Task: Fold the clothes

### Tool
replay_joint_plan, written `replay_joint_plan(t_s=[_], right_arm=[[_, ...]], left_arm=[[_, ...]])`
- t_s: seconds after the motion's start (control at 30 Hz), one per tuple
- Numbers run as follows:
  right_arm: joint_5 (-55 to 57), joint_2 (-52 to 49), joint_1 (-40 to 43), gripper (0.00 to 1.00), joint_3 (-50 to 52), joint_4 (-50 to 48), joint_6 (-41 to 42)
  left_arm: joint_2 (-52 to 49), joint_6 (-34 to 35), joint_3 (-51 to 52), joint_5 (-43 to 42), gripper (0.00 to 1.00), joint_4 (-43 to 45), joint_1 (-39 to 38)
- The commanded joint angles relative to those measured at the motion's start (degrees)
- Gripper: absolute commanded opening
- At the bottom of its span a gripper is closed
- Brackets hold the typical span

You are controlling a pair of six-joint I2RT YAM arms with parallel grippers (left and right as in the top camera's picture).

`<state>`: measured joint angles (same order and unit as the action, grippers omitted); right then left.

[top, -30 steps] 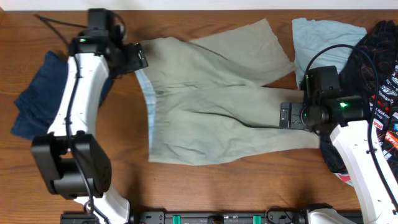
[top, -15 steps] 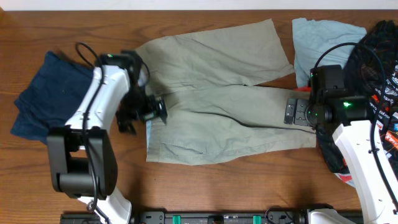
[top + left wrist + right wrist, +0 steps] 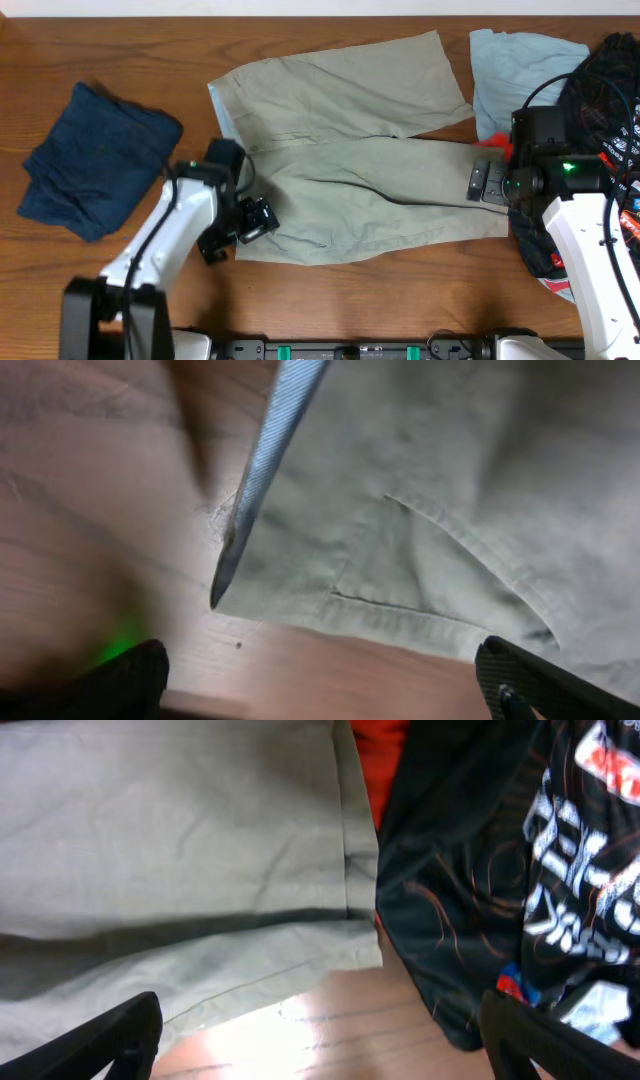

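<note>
The left gripper isn't ready to close on the shorts yet and needs to lower first: its fingers are above the waist corner, short of the pale blue lining.
Khaki-beige shorts lie spread flat across the table's middle, waistband to the left with a pale blue lining edge. My left gripper is open and empty at the shorts' lower left waist corner. My right gripper is open and empty over the end of the lower leg, whose hem shows in the right wrist view. A navy garment lies at the left. A light-blue piece and black printed pieces lie at the right, with a bit of red.
Bare brown wood shows along the front edge and between the navy garment and the shorts. The black printed pile crowds the right arm's side. A dark rail runs along the front edge.
My left arm has swung from the waistband's top corner down to its lower left corner. The waistband now lies flatter, lining edge showing. My right gripper has edged slightly right along the leg end.
</note>
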<state>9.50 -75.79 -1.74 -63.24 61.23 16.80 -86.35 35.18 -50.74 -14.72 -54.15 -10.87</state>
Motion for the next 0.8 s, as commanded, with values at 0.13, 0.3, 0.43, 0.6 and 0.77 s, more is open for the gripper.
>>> replay_joint_plan(t_s=[0.13,0.3,0.43,0.6,0.77], right_arm=[[-0.94,-0.39,0.66,0.99,0.20,3.21,12.37],[-6.36,-0.39,0.66,0.99,0.22,4.20,12.35],[-6.29,-0.39,0.66,0.99,0.33,5.44,12.35],[-6.32,-0.39,0.66,0.99,1.11,5.33,12.41],[-6.29,-0.39,0.66,0.99,2.75,4.83,12.74]], left_arm=[[1.38,13.84,11.28,1.25,0.98,8.55,-3.54],[1.44,13.90,13.44,6.64,0.75,14.78,-3.96],[1.51,14.25,13.44,13.55,0.58,15.04,-3.93],[1.51,14.21,13.44,16.70,0.50,15.32,-3.93],[1.60,13.57,13.44,16.96,0.31,15.52,-3.93]])
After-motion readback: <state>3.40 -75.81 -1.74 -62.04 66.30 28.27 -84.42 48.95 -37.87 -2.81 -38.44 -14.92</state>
